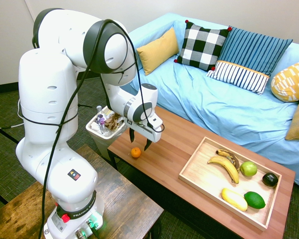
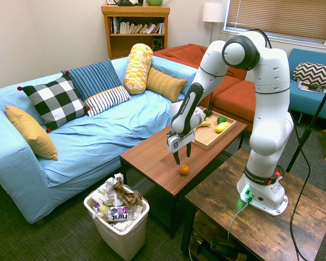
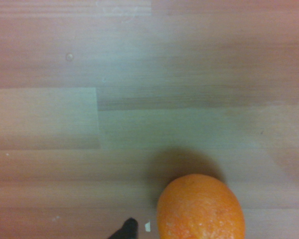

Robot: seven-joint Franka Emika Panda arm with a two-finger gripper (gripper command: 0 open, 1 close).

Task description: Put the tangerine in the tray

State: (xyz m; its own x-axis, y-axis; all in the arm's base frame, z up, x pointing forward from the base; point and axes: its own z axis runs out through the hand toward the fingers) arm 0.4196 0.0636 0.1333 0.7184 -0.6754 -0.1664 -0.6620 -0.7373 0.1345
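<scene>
The gripper's open fingers are above the tangerine (image 1: 135,152) (image 3: 200,208), so the gripper should come down before it closes.
The tangerine (image 1: 135,152) (image 2: 184,169), small and bright orange, rests on the reddish-brown coffee table (image 1: 174,149) near its end by the wastebasket. My gripper (image 1: 140,140) (image 2: 181,156) hangs open just above it, fingers pointing down and apart, touching nothing. In the wrist view the tangerine (image 3: 200,208) fills the lower part of the picture on bare wood. The light-wood tray (image 1: 194,167) (image 2: 202,140) lies at the table's other end, holding two bananas, a green apple, a dark avocado, a yellow lemon-shaped fruit and a green lime.
A white wastebasket (image 1: 105,130) (image 2: 119,220) full of rubbish stands on the floor off the table's end. A blue sofa (image 1: 209,94) with several cushions runs along the table's far side. A darker wooden table (image 1: 114,199) bears the arm's base.
</scene>
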